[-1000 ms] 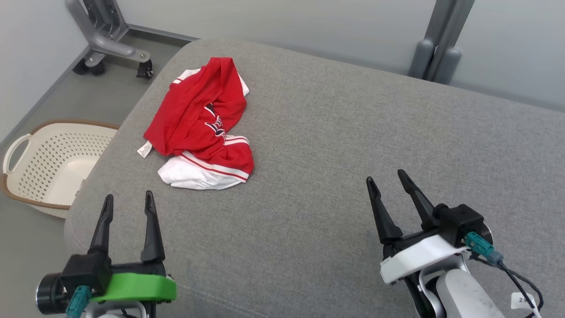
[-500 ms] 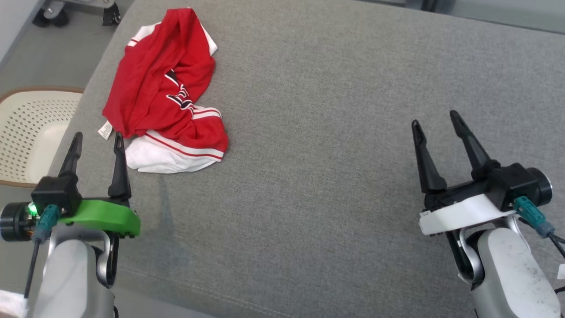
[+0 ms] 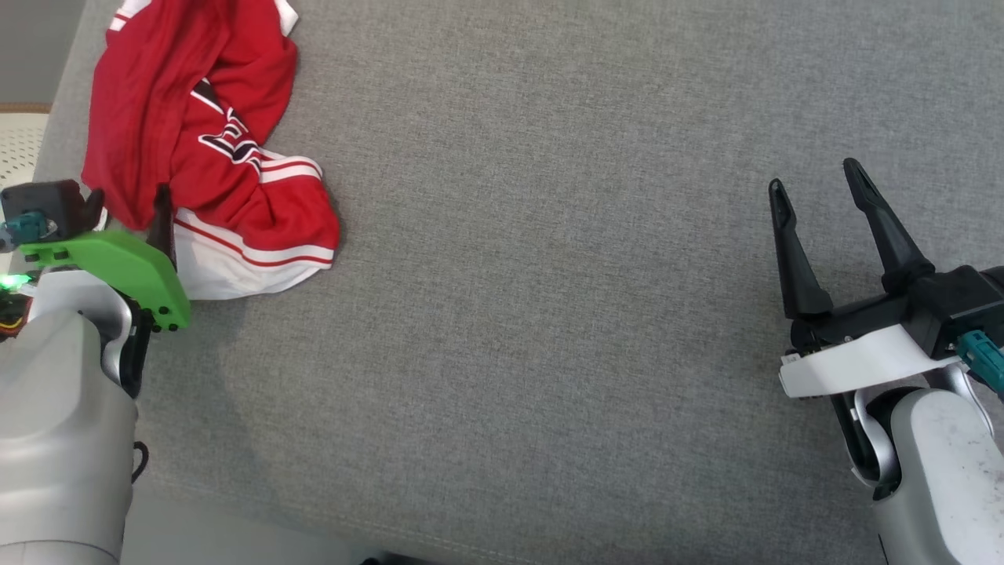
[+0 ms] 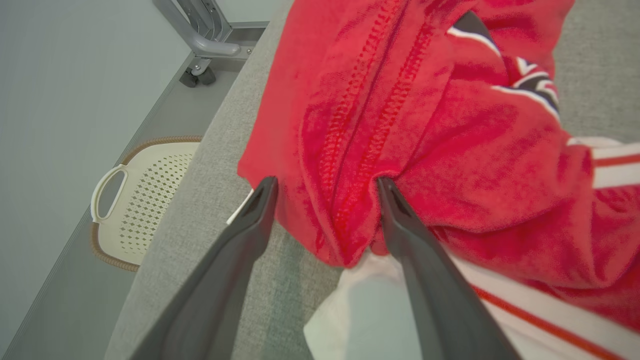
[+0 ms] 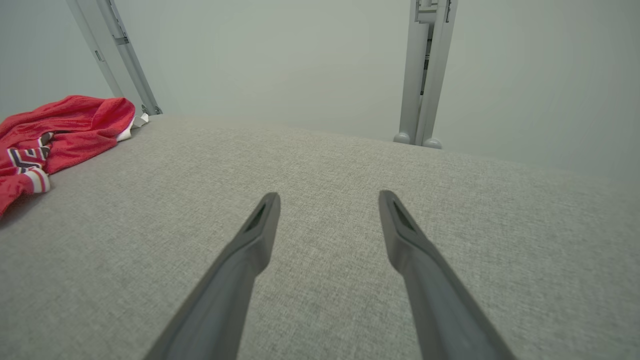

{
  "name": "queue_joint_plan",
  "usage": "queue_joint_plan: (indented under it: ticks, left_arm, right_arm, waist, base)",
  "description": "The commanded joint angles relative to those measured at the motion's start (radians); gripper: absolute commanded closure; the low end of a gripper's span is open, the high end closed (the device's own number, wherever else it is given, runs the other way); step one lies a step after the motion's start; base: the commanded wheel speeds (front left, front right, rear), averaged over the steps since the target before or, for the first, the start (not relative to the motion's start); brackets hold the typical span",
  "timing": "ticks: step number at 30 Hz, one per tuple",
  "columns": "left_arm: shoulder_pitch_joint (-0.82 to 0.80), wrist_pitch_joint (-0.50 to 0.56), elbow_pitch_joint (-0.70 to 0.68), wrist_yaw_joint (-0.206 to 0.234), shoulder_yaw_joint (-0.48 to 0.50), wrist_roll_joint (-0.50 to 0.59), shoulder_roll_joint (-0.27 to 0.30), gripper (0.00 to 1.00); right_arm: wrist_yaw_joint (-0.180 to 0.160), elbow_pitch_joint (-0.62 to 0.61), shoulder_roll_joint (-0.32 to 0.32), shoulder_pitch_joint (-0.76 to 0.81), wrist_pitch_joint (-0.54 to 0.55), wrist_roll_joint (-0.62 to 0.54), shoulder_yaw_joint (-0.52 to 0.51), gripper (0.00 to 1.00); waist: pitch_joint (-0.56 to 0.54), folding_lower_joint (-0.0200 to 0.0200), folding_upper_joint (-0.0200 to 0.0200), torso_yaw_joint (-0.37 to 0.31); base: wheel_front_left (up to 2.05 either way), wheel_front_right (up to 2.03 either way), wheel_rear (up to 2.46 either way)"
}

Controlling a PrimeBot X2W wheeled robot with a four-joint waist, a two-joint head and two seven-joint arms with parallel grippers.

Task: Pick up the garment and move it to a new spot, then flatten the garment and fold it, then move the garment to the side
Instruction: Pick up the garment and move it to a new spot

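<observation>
My left gripper grabs the garment by its stitched red fold (image 3: 135, 205) next, to move the garment to a new spot on the bare grey cushion (image 3: 536, 301).
The garment (image 3: 204, 133), a crumpled red top with white trim and striped bands, lies at the far left of the grey cushion (image 3: 549, 275). My left gripper (image 3: 129, 205) is at the garment's near left edge. In the left wrist view the left gripper (image 4: 325, 182) is open, its two fingers standing either side of a stitched red fold of the garment (image 4: 450, 125), with the white part just below. My right gripper (image 3: 816, 176) is open over bare cushion at the right, far from the cloth. From the right wrist, the right gripper (image 5: 327, 197) has the garment (image 5: 60, 125) far off to its left.
The cushion's left edge runs close beside the garment. A cream perforated basket (image 4: 145, 200) sits on the floor below that edge. A grey wheeled frame leg (image 4: 200, 45) stands beyond it, and a grey post (image 5: 425, 75) rises behind the cushion.
The head camera has dipped and shifted, so the whole picture slid. My left gripper has reached forward to the garment and now straddles a red fold. Both grippers stay open.
</observation>
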Motion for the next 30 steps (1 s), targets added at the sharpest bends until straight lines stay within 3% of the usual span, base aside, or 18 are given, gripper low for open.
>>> queue_joint_plan:
  ticks: [1, 7, 8, 9, 10, 15, 19, 25, 30]
  left_arm:
    - [-0.031, 0.001, 0.021, -0.002, -0.008, -0.008, 0.022, 0.0]
    - [-0.116, -0.005, 0.148, -0.002, -0.042, -0.027, 0.047, 0.0]
    - [-0.125, -0.002, 0.166, -0.002, -0.054, -0.035, 0.044, 0.06]
    - [-0.13, -0.006, 0.174, -0.002, -0.064, -0.038, 0.044, 0.74]
    - [-0.137, -0.017, 0.18, -0.002, -0.077, -0.044, 0.047, 1.0]
    - [-0.165, -0.156, 0.189, 0.005, -0.093, -0.038, 0.087, 1.0]
    - [-0.165, -0.202, 0.141, 0.049, -0.081, -0.022, 0.116, 1.0]
    - [-0.074, -0.204, -0.233, 0.121, 0.012, 0.027, 0.153, 1.0]
    - [-0.013, -0.204, -0.481, 0.104, 0.045, 0.087, 0.174, 1.0]
  right_arm:
    - [-0.002, -0.012, -0.007, 0.006, 0.005, -0.003, 0.001, 0.0]
    - [-0.002, -0.035, -0.016, 0.003, 0.023, -0.008, -0.001, 0.0]
    - [-0.002, -0.036, -0.016, 0.005, 0.023, -0.008, -0.002, 0.0]
    - [-0.002, -0.035, -0.015, 0.007, 0.023, -0.009, -0.001, 0.0]
    - [-0.002, -0.032, -0.012, 0.009, 0.021, -0.009, 0.0, 0.0]
    - [-0.002, 0.0, 0.007, 0.013, 0.004, -0.009, 0.009, 0.0]
    - [-0.002, 0.036, 0.024, 0.013, -0.014, -0.001, 0.026, 0.0]
    - [-0.002, 0.104, 0.056, 0.006, -0.048, 0.018, 0.052, 0.0]
    - [-0.002, 0.157, 0.085, 0.024, -0.069, 0.039, 0.061, 0.0]
  waist:
    - [0.029, -0.0001, 0.0, -0.018]
    - [0.05, -0.0001, 0.0, -0.03]
    - [0.051, -0.0001, 0.0, -0.032]
    - [0.05, -0.0001, 0.0, -0.033]
    - [0.048, -0.0001, 0.0, -0.034]
    - [0.011, -0.0001, 0.0, -0.037]
    - [-0.045, -0.0001, 0.0, -0.04]
    - [-0.157, -0.0001, 0.0, -0.064]
    - [-0.242, -0.0001, 0.0, -0.098]
  base:
    - [0.0, 0.0, 0.0]
    - [0.0, 0.0, 0.0]
    - [0.0, 0.0, 0.0]
    - [0.0, 0.0, 0.0]
    - [0.0, 0.0, 0.0]
    - [0.0, 0.0, 0.0]
    - [0.0, 0.0, 0.0]
    - [0.0, 0.0, 0.0]
    - [0.0, 0.0, 0.0]
